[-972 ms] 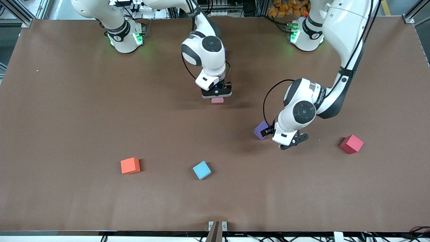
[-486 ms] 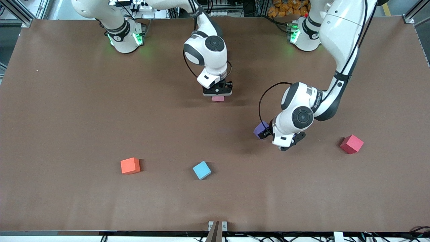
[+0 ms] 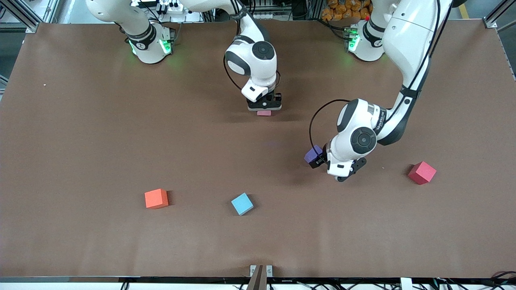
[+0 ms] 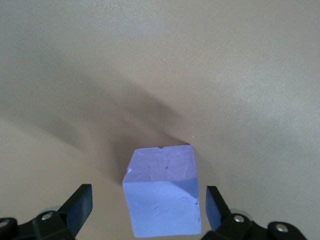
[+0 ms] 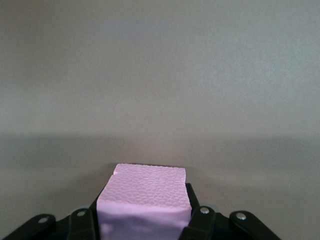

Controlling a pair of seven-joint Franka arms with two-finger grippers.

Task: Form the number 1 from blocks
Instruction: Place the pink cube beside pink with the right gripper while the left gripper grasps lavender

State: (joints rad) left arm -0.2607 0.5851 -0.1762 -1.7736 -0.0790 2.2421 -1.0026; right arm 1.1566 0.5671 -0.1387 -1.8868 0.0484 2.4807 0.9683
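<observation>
The number 1 needs to be built, so my left gripper should next grab the purple block by its opposite sides.
My left gripper stands open around a purple block, with a gap between the block and each finger. That purple block rests on the table toward the left arm's end, and the left gripper is low beside it. My right gripper is shut on a light pink block over the middle of the table, on the robots' side. The right wrist view has this pink block clamped between the fingers. The green block, the second purple and the second pink are out of view.
An orange cube and a light-blue cube lie nearer the front camera. A red cube sits toward the left arm's end of the table. The brown table surface surrounds them.
The right gripper has carried the pink block toward the robots' bases and slightly toward the left arm's end. The left gripper has shifted a little closer around the purple block.
</observation>
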